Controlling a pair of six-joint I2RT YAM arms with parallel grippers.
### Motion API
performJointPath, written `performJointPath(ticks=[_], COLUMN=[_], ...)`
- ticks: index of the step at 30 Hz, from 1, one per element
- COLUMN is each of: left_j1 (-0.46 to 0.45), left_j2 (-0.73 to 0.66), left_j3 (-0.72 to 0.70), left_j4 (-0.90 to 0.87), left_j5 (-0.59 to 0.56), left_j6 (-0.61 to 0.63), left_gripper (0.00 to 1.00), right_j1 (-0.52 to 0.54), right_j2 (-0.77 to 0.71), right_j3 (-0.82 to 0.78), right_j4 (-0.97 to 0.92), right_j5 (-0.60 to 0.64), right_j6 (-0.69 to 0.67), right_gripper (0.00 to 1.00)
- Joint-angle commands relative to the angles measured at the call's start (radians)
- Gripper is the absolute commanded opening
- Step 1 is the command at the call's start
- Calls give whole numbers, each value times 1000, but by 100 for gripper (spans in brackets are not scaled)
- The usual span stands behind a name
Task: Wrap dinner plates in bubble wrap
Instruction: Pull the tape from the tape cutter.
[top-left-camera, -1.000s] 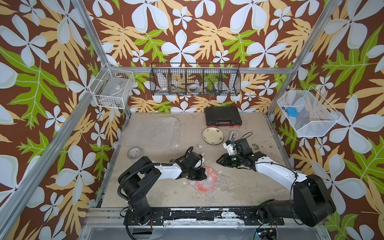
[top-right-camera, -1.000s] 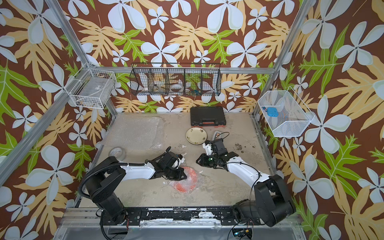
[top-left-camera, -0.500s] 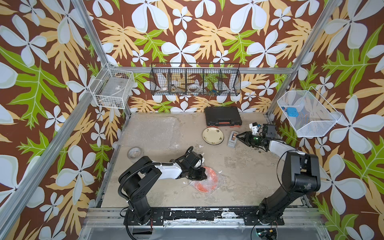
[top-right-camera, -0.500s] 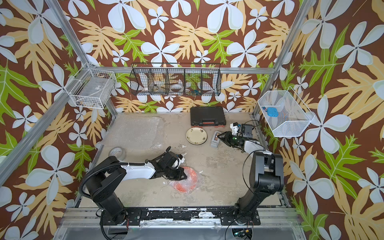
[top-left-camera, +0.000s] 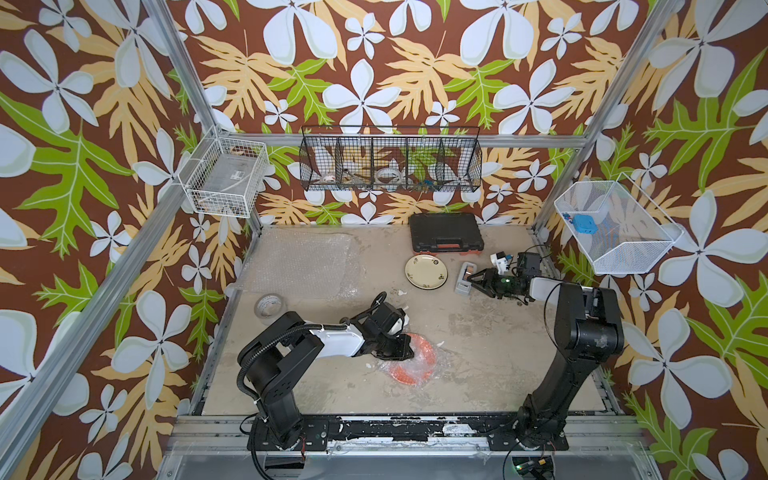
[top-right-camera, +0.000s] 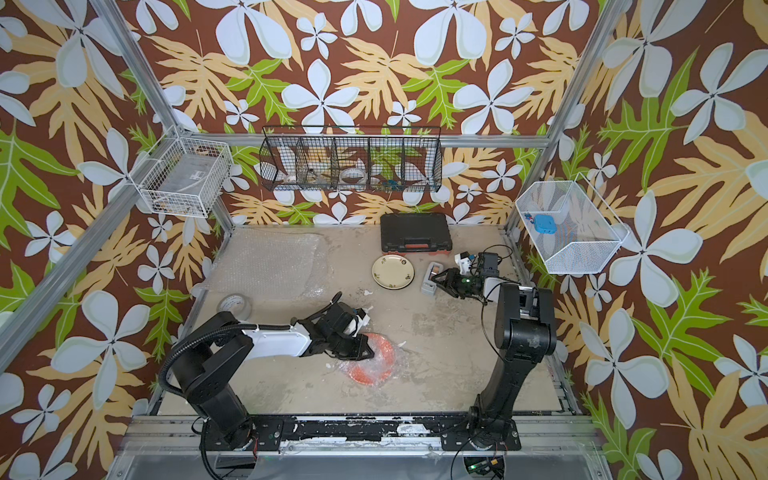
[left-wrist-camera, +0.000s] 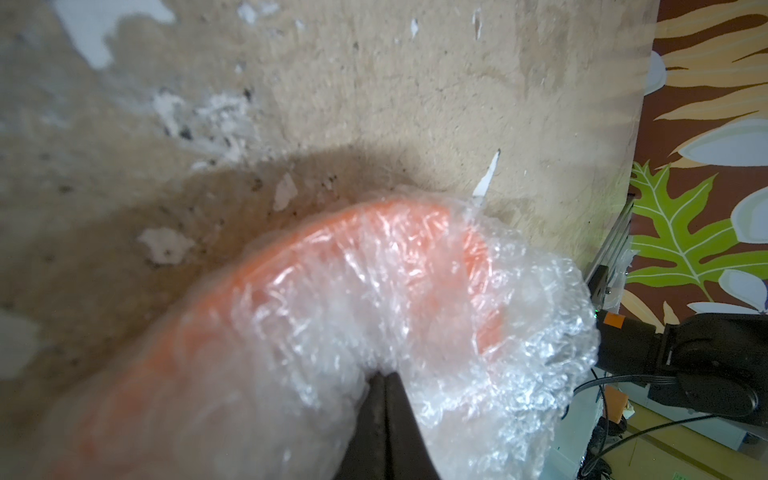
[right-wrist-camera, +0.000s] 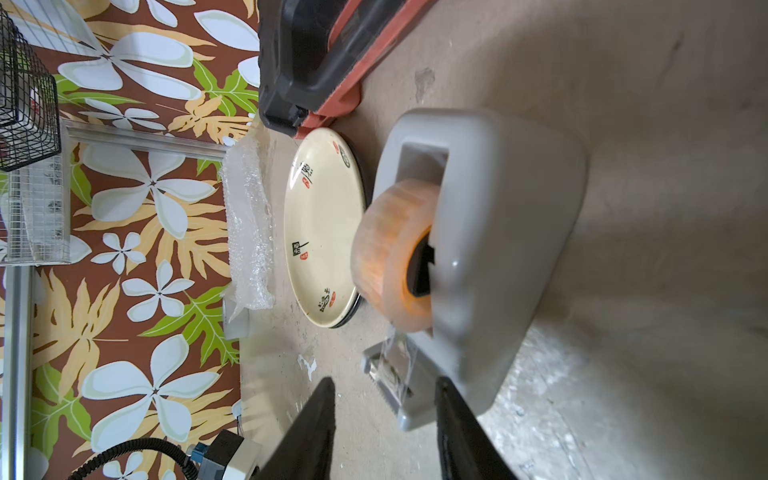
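I should next pinch the tape's loose end at the dispenser's cutter end with my right gripper to tear off a piece for securing the bubble wrap.
An orange dinner plate (top-left-camera: 417, 367) (top-right-camera: 375, 367) lies near the front middle of the table, covered in crumpled bubble wrap (left-wrist-camera: 478, 332). My left gripper (left-wrist-camera: 384, 376) (top-left-camera: 406, 352) is shut, its tips pressing into that wrap on top of the plate. A cream plate (top-left-camera: 427, 271) (top-right-camera: 393, 272) (right-wrist-camera: 322, 228) sits at the back, with a black rim (right-wrist-camera: 364, 187) showing under it. My right gripper (right-wrist-camera: 384, 384) (top-left-camera: 469, 282) is open and holds nothing, its tips at the cutter end of a grey tape dispenser (right-wrist-camera: 498, 232) (top-left-camera: 463, 277). More bubble wrap (top-left-camera: 299, 266) (top-right-camera: 266, 262) lies flat at the back left.
A black tool case (top-left-camera: 446, 232) stands against the back wall behind the cream plate. A whitish tape roll (top-left-camera: 270, 305) lies at the table's left edge. Wire baskets (top-left-camera: 390, 166) hang on the walls. A small white and blue device (top-left-camera: 500, 259) sits behind the right gripper.
The right arm swung from the table's middle beside the orange plate to the back right, up to the tape dispenser, and its jaws opened wider. The left arm stayed put.
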Motion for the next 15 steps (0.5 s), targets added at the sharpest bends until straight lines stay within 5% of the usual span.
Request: performJointPath(ticks=[1,15], left_j1=[-1,-1], left_j2=[18,15], left_j3=[-19,-29], left_j4=[-227,-214], left_j5=[-66,-62], left_j6=[-1,-5], left_gripper=[7,7], right_j1=[-1,7], right_j2=[10,69], right_j3=[1,6], right_j4=[58,68], right_j5=[-40,-58], right_j6=[30,59], right_gripper=[41,41])
